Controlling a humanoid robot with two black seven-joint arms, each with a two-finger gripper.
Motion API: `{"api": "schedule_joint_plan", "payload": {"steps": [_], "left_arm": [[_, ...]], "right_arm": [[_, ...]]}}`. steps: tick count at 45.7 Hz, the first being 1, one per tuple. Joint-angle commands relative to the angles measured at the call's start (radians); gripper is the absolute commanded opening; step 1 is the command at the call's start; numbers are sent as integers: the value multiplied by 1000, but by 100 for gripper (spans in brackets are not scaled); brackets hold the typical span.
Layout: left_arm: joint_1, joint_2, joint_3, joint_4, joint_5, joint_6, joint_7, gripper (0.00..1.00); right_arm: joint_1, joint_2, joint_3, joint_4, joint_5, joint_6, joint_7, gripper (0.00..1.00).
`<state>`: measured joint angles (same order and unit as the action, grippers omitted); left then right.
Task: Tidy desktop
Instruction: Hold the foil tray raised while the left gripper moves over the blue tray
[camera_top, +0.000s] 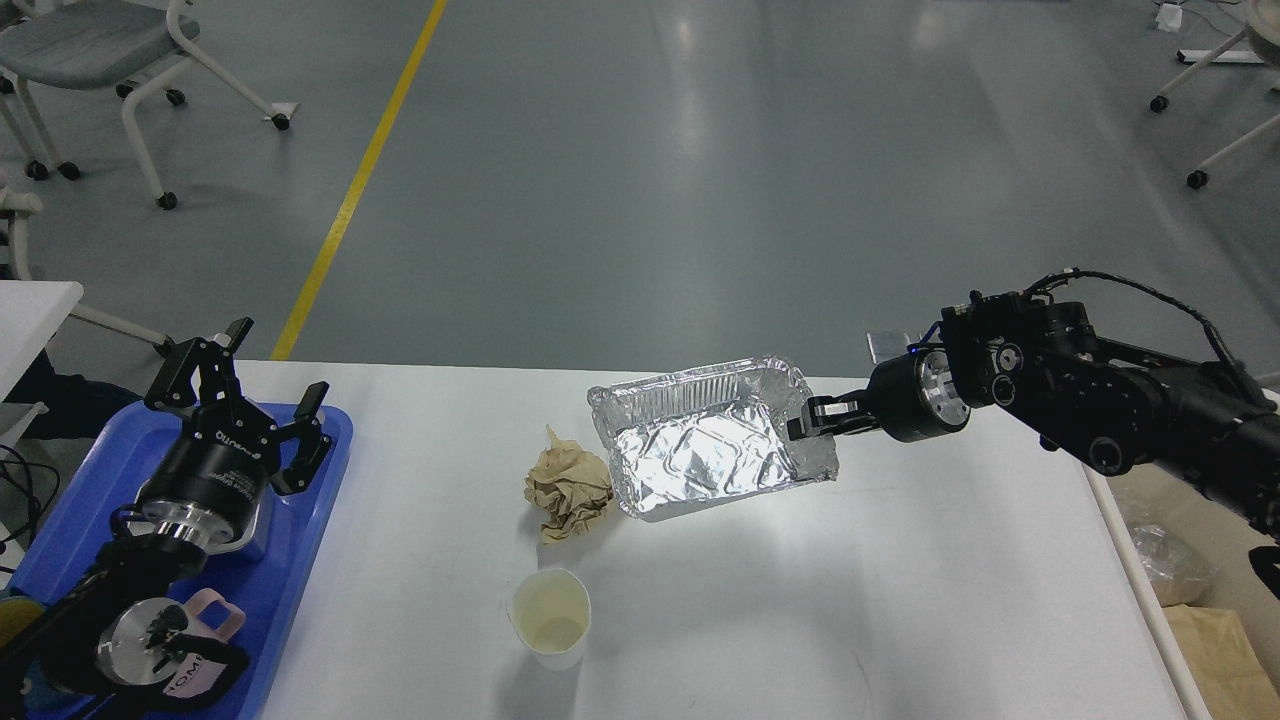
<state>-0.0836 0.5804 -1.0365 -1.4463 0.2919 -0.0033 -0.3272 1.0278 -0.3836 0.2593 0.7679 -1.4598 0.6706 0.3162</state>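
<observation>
I need to tidy the white paper cup into the foil tray (700, 445), so my left gripper needs to grab the cup by its rim (548, 576).
The white desktop (850, 600) fills the lower view. My right gripper (808, 418) is shut on the right rim of a silver foil tray (700, 445), which is tilted and lifted a little at the far middle of the desktop. A crumpled brown paper ball (568, 487) lies just left of the foil tray. A white paper cup (550, 616) stands upright in front of the paper ball. My left gripper (250, 385) is open and empty, held above the blue tray (300, 560) at the left.
The blue tray holds a pink mug (205, 615) and a white object under my left arm. Chairs stand on the grey floor beyond the desktop. A clear bag and a brown box (1215, 640) lie past the desktop's right edge.
</observation>
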Motion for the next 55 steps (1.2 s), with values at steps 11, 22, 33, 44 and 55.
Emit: {"api": "schedule_joint_plan", "payload": {"steps": [11, 22, 33, 44, 55], "left_arm": [[21, 510, 176, -160, 18, -29, 4, 96], [16, 814, 220, -192, 185, -128, 7, 96], [-13, 1044, 217, -200, 223, -222, 8, 96], [-27, 1015, 211, -243, 532, -245, 7, 96], [-104, 777, 217, -197, 791, -380, 20, 96]], "right_arm": [[-3, 0, -2, -2, -2, 0, 0, 0], [-3, 5, -2, -4, -4, -2, 0, 0], [-3, 3, -2, -2, -4, -3, -2, 0], [-5, 2, -2, -2, -5, -3, 0, 0], [-5, 6, -2, -2, -7, -3, -2, 0]]}}
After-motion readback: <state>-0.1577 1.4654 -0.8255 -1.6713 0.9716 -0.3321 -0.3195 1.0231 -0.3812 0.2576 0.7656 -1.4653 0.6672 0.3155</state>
